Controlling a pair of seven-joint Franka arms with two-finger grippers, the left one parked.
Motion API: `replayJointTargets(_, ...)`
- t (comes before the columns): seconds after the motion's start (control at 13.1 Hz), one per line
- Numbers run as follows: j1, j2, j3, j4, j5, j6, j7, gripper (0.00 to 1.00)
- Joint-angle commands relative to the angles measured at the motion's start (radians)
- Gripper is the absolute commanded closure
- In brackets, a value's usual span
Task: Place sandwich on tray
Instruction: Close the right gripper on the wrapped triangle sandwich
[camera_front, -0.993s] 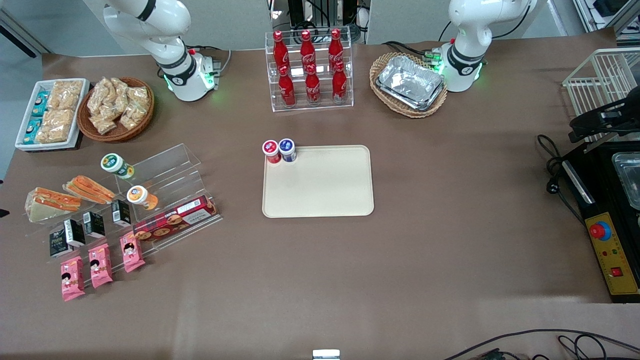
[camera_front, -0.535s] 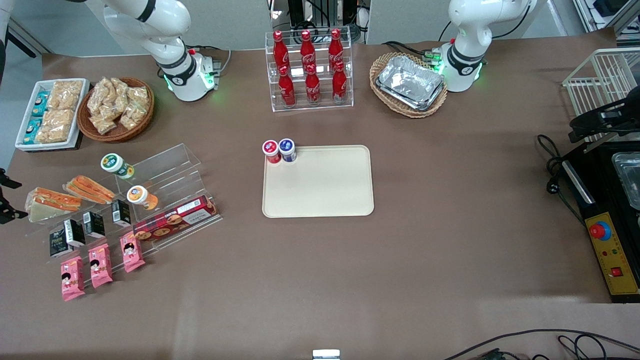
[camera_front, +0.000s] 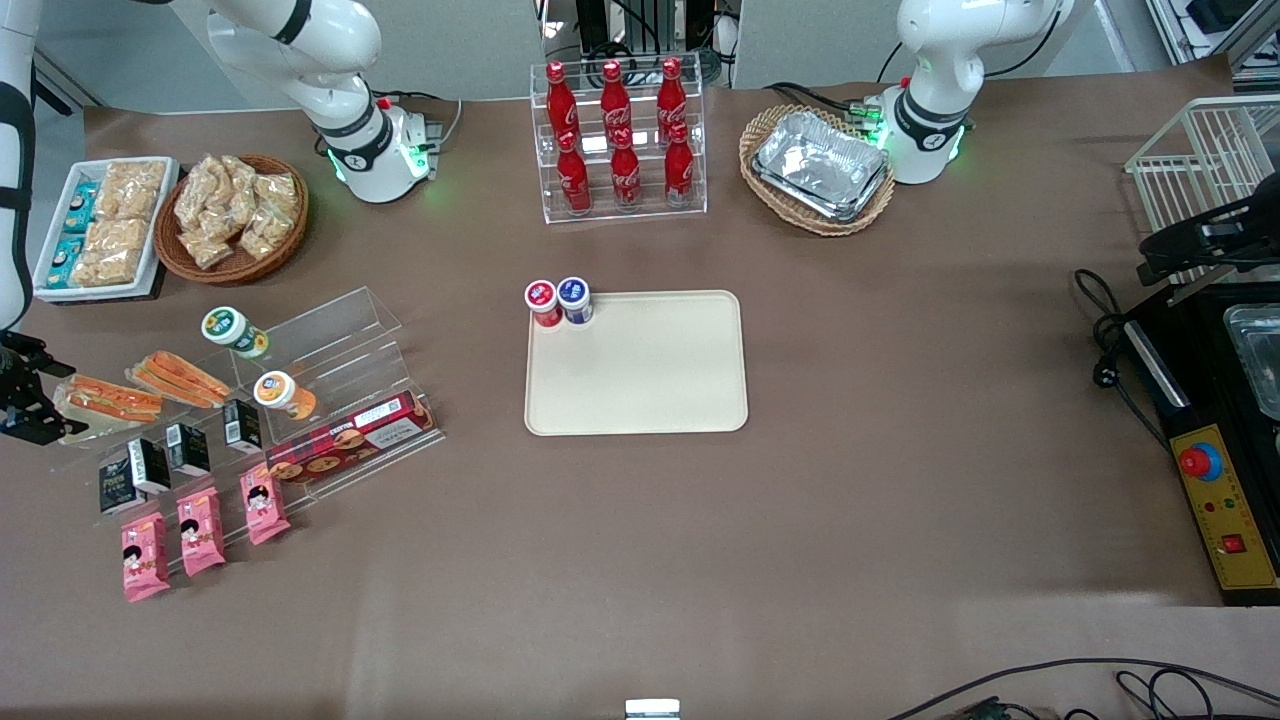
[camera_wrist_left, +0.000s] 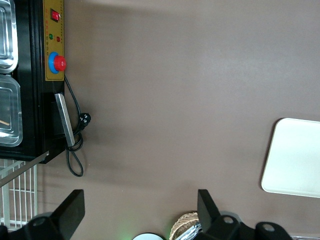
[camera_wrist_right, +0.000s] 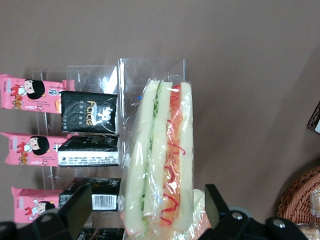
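My right gripper next needs to grab the sandwich (camera_front: 108, 398) by its two bread sides, on either side of the filling, to set it on the cream tray (camera_front: 636, 366).
The sandwich (camera_front: 108, 398), a clear-wrapped wedge of white bread with orange-red and green filling, lies on the clear stepped stand (camera_front: 330, 340) toward the working arm's end of the table. My right gripper (camera_front: 25, 395) sits at its outer end. In the right wrist view the gripper (camera_wrist_right: 149, 215) is open. Its two dark fingers (camera_wrist_right: 80, 210) stand on either side of the sandwich (camera_wrist_right: 160, 150), with gaps between them and the wrap. The cream-beige tray (camera_front: 640, 400) lies flat mid-table, and its edge (camera_wrist_left: 295, 160) shows in the left wrist view.
A slimmer orange-striped sandwich (camera_front: 182, 378) lies beside the sandwich. Black cartons (camera_wrist_right: 89, 115), pink packets (camera_front: 200, 520) and a cookie box (camera_front: 345, 440) fill the stand's lower steps. A red can (camera_front: 543, 300) and a blue can (camera_front: 574, 298) stand at the tray's corner.
My gripper has come into the front view at the working arm's end of the table and moved in over the sandwich's outer end. The sandwich has not moved.
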Motion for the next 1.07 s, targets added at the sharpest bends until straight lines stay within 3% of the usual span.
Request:
replayJointTargets(0.0,0.001,-0.019,0.001,-0.037,0.024,0.037,-0.011,0.0)
replayJointTargets(0.53,0.001,-0.017,0.001,-0.076,0.024,0.069,-0.025,0.09)
replayJointTargets(0.92,-0.002,-0.02,-0.001,-0.071,0.024,0.069,-0.115,0.49)
replayJointTargets(0.99,-0.005,-0.02,-0.002,-0.066,0.024,0.066,-0.135,0.51)
